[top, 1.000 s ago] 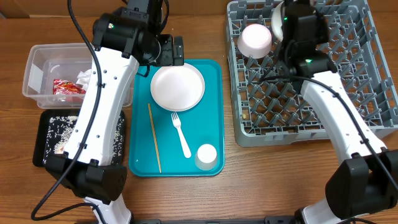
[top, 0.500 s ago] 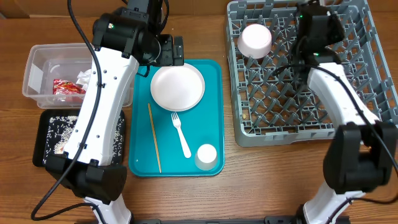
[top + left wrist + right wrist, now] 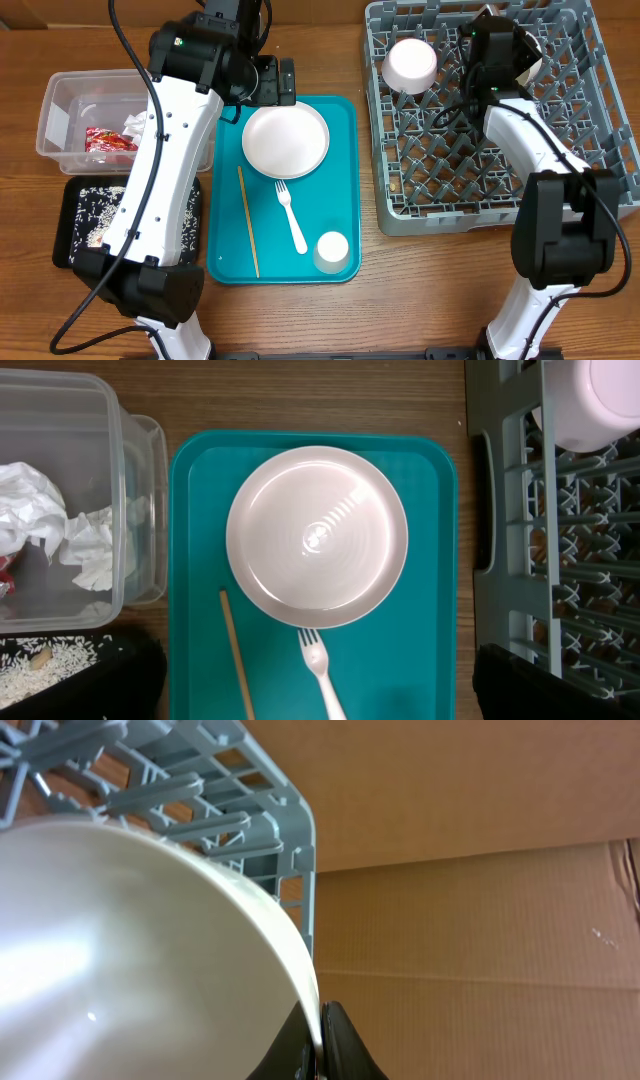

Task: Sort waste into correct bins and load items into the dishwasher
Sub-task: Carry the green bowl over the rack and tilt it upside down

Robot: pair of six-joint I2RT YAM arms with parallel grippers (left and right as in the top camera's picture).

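Note:
The white bowl hangs beyond the tines beside the upside-down bowl, so the white bowl should move about 8 cm across, toward the upside-down bowl, before my right gripper releases it.
My left gripper hangs open above the far edge of the teal tray, nothing between its fingers. Below it lie the white plate, the plastic fork and the thin wooden stick. A small cup stands at the tray's near right corner. My right gripper is shut on the rim of a white bowl, held tilted over the back of the grey dish rack. Another bowl sits upside down in the rack's back left corner.
The clear tub at the left holds a red wrapper and a crumpled napkin. In front of it the black tray carries rice grains. Cardboard walls stand behind the rack.
The right arm has swung the held bowl from the rack's back middle toward the right and turned it. The left arm and the things on the teal tray have not moved.

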